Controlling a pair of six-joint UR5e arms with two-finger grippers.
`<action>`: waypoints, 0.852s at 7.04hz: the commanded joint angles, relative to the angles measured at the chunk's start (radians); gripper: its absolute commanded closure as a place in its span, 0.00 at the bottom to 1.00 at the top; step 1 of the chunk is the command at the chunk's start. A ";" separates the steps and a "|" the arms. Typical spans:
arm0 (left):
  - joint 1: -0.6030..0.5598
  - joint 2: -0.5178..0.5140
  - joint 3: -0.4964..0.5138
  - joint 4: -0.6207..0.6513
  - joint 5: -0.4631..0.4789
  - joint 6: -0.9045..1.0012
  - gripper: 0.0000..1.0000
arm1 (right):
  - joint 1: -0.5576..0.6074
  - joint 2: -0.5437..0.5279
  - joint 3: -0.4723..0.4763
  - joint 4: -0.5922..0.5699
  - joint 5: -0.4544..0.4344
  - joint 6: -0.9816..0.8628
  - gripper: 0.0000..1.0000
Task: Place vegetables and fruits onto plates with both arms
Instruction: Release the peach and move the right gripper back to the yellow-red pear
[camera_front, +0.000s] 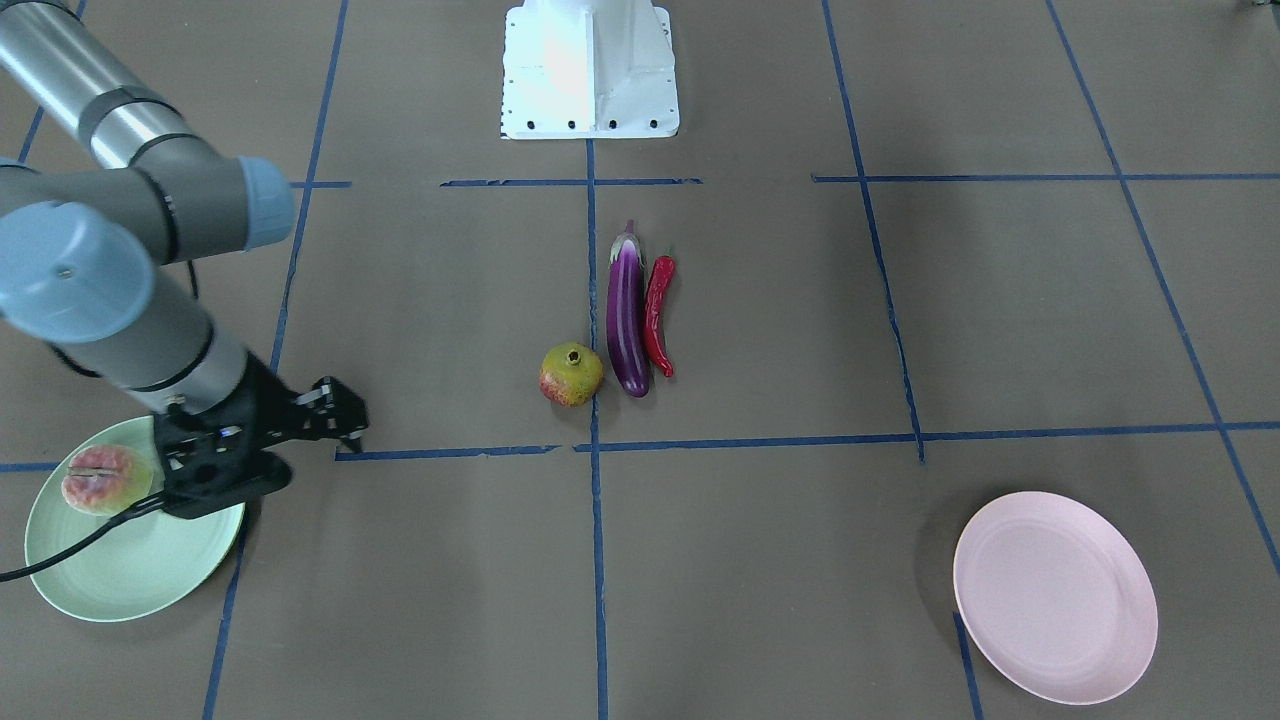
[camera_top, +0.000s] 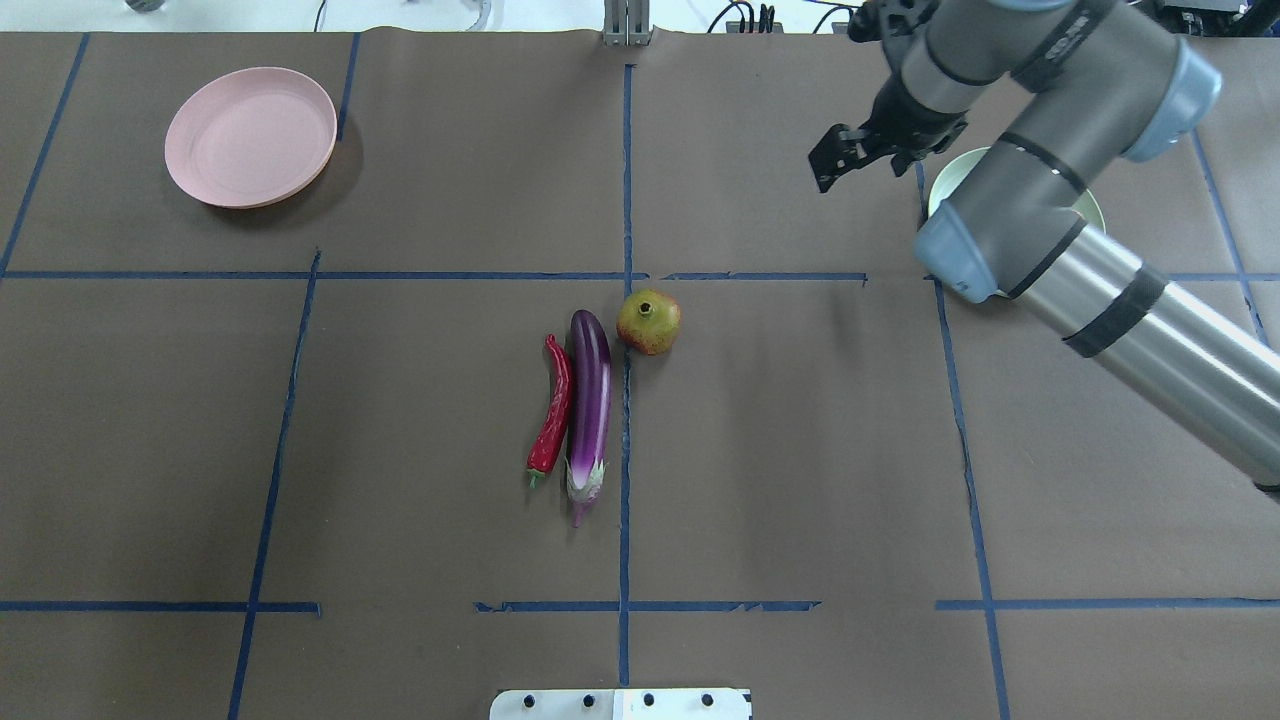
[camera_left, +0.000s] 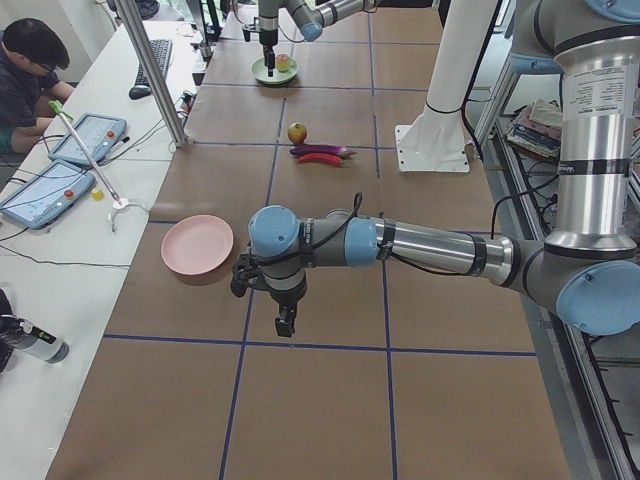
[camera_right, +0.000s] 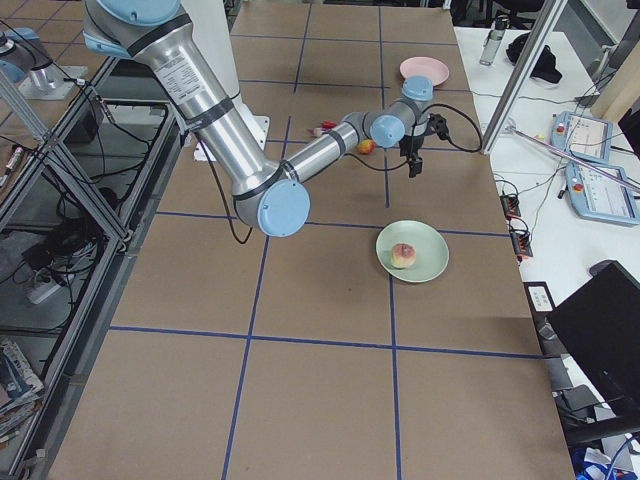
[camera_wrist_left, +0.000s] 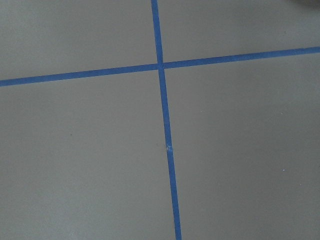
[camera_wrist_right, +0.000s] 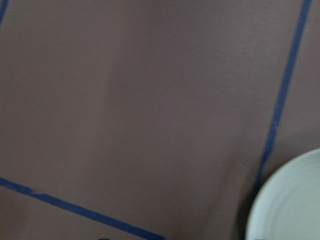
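The green-and-red pomegranate needs to go on the mint green plate (camera_front: 130, 575). My right gripper will next grab it around its round body (camera_front: 571, 373).
The peach (camera_front: 104, 478) lies on the mint green plate (camera_front: 130, 575) at the far right of the table. My right gripper (camera_front: 345, 425) hovers just beside that plate, open and empty; it also shows in the overhead view (camera_top: 828, 170). The pomegranate (camera_top: 649, 322), the purple eggplant (camera_top: 589, 400) and the red chili (camera_top: 553, 420) lie together at the table's middle. The pink plate (camera_top: 250, 137) sits bare at the far left. My left gripper (camera_left: 285, 322) shows only in the exterior left view, above the table near the pink plate; I cannot tell if it is open.
The white base block (camera_front: 590, 70) stands at the robot's side of the table. Blue tape lines (camera_wrist_left: 162, 125) cross the brown table cover. The right arm's wrist (camera_top: 1010, 220) hangs over the green plate. An operator (camera_left: 25, 85) sits at a side desk.
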 joint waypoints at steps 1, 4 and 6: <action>0.000 0.000 0.001 -0.001 0.000 0.000 0.00 | -0.203 0.133 -0.008 -0.014 -0.173 0.255 0.01; 0.020 0.000 0.008 -0.001 0.000 0.002 0.00 | -0.325 0.198 -0.062 -0.060 -0.329 0.322 0.01; 0.021 0.000 0.011 -0.001 0.000 0.000 0.00 | -0.342 0.184 -0.084 -0.063 -0.340 0.312 0.01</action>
